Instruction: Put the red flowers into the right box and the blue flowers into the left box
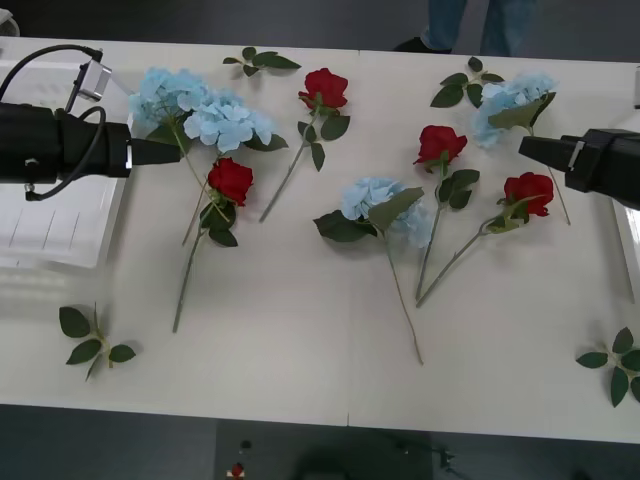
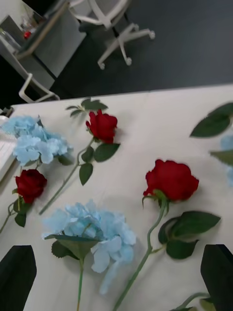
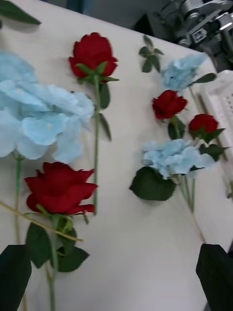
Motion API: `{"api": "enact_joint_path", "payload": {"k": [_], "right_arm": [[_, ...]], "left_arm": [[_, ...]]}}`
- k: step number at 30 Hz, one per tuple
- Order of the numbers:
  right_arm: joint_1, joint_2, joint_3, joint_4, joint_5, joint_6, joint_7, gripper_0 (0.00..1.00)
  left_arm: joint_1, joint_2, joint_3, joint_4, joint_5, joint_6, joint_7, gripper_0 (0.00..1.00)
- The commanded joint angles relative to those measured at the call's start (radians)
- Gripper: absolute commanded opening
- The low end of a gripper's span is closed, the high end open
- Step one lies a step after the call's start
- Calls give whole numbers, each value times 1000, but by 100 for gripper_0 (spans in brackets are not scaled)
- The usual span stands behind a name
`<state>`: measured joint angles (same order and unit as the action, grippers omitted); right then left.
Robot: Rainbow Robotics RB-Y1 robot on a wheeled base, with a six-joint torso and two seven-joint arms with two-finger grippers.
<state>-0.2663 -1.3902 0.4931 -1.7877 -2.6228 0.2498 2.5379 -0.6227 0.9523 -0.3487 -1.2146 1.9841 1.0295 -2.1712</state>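
My right gripper should take the blue flower by its bare stem (image 1: 559,190) next, because the blue bloom spreads into thin, delicate petals.
Several red flowers lie across the white table, among them a rose (image 1: 231,180) near my left gripper (image 1: 165,152) and a rose (image 1: 529,190) just below my right gripper (image 1: 535,147). Several blue flowers lie among them: two clusters (image 1: 200,108) by the left fingertips, one (image 1: 375,200) mid-table, one (image 1: 510,100) far right. Both grippers hover open and hold nothing. The left wrist view has a rose (image 3: 60,187) close ahead of its fingers (image 3: 14,272). In the right wrist view, a rose (image 2: 171,179) and a blue cluster (image 2: 92,228) lie ahead. The left box (image 1: 50,220) sits under the left arm. A sliver of the right box (image 1: 630,240) shows at the right edge.
Flowerless leaf sprigs lie at the far middle (image 1: 260,60), front left (image 1: 92,340), front right (image 1: 615,365) and far right (image 1: 460,85). Long stems cross each other near the middle. The table's front strip is bare. Office chairs (image 2: 116,29) stand beyond the far edge.
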Motion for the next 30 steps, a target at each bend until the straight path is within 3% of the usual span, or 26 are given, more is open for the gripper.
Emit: {"api": "enact_joint_path", "payload": {"k": [1, 8, 13, 18, 23, 30], "right_arm": [[-271, 14, 255, 126, 3, -61, -18, 100], [-622, 128, 591, 467, -55, -18, -41, 100], [-766, 198, 720, 689, -52, 60, -62, 100], [-907, 304, 886, 998, -31, 238, -91, 100], [-970, 376, 998, 1131, 26, 278, -195, 100], [-972, 479, 1012, 1231, 191, 243, -338, 100]], "left_arm": [[-85, -56, 10, 75, -171, -37, 165, 100], [-180, -132, 10, 208, -436, -71, 323, 100], [-224, -156, 10, 270, -561, -85, 401, 100], [-273, -195, 10, 348, -731, -160, 433, 100], [-289, -219, 11, 371, -815, -203, 453, 100], [-290, -260, 11, 371, -875, -229, 481, 100]]}}
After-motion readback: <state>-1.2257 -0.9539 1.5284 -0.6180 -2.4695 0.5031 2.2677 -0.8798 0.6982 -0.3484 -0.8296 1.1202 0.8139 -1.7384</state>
